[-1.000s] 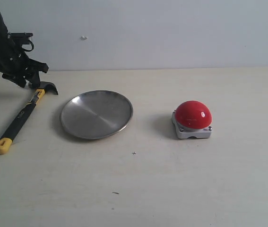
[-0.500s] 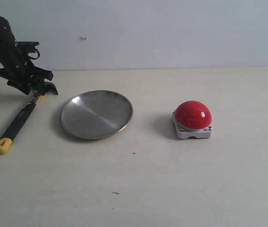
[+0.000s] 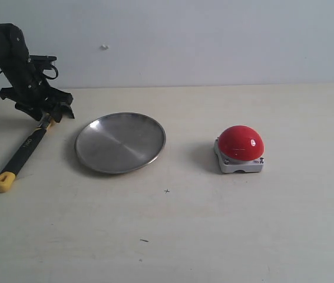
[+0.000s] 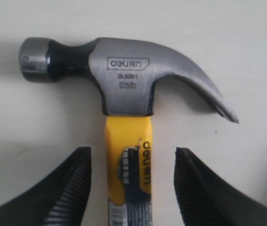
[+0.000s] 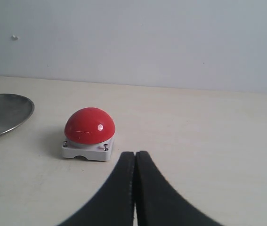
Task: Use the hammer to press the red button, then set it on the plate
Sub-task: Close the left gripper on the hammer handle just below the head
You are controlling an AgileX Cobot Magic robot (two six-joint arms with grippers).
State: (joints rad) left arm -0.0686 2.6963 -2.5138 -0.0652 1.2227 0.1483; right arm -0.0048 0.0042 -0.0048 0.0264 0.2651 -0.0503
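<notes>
I need to grab the hammer by its yellow neck (image 3: 50, 122) with my left gripper next. That leaves the hammer's black grip (image 3: 27, 148) free for my right gripper to take.
The hammer (image 3: 20, 154) lies flat on the table at the left, yellow end toward the front, dark head at the back under my left gripper (image 3: 48, 118). In the left wrist view its metal head (image 4: 124, 77) and yellow neck (image 4: 128, 165) fill the frame. My left gripper (image 4: 132, 162) is open, one finger on each side of the neck, not touching it. The silver plate (image 3: 120, 142) sits just right of the hammer. The red button (image 3: 240, 144) on its grey base stands further right, also seen as a red dome (image 5: 90, 125). My right gripper (image 5: 135, 160) is shut and empty, a short way from the button.
A pale wall runs behind the table. The plate's rim (image 5: 11, 117) shows at the edge of the right wrist view. A small cross mark (image 3: 167, 191) and a dark speck (image 3: 144, 240) lie on the tabletop in front.
My left arm has come down and shifted slightly right over the hammer's head end, its fingers now straddling the yellow neck. The hammer, plate and button have not moved.
</notes>
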